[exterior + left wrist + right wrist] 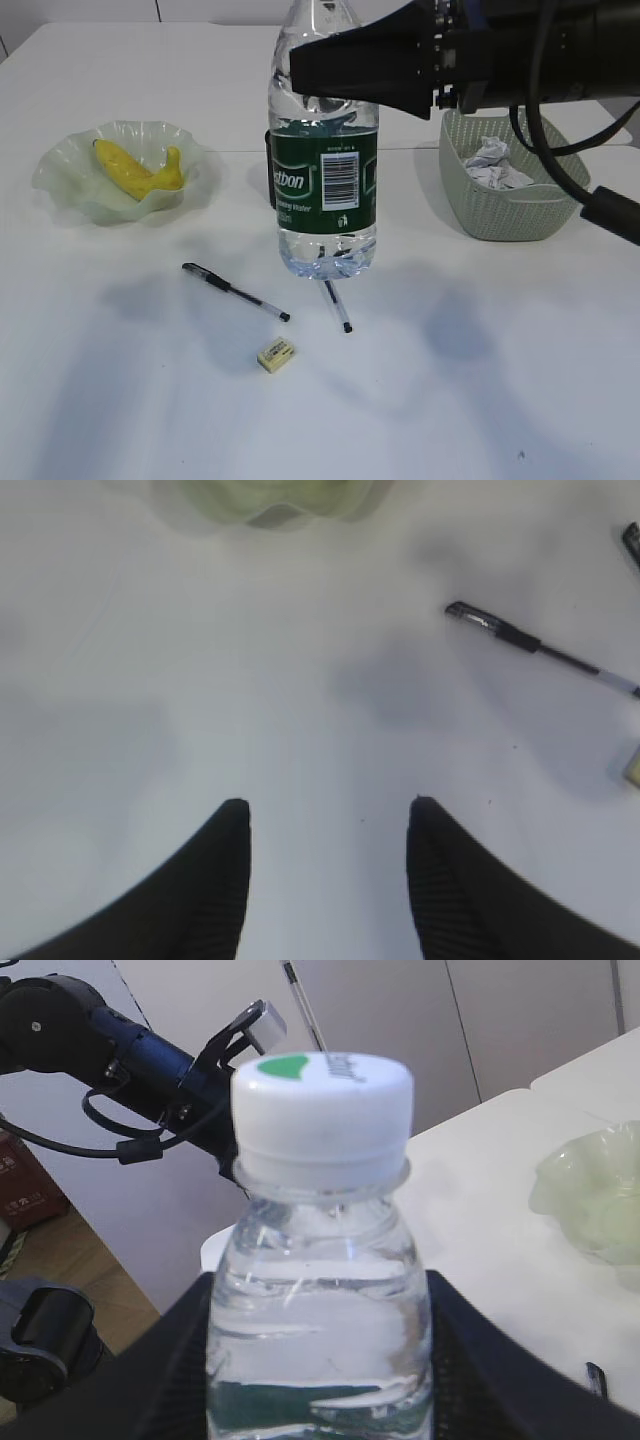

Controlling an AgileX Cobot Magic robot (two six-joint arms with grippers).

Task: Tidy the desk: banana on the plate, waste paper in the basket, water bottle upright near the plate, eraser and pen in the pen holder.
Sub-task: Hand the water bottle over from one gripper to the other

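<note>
My right gripper already covers the bottle's upper body, so my left gripper will next grab the water bottle by its labelled lower body, which is free.
My right gripper is shut on the upper body of the clear water bottle, which stands upright with its green label facing me; in the right wrist view its white cap rises between the black fingers. The banana lies on the pale green plate. Crumpled waste paper sits in the basket. A black pen, a second pen and the eraser lie on the table. The left gripper hangs open over bare table. The pen holder is hidden.
A dark edge peeks out behind the bottle's left side. In the left wrist view the pen lies to the right and the plate at the top. The left arm shows behind the bottle.
</note>
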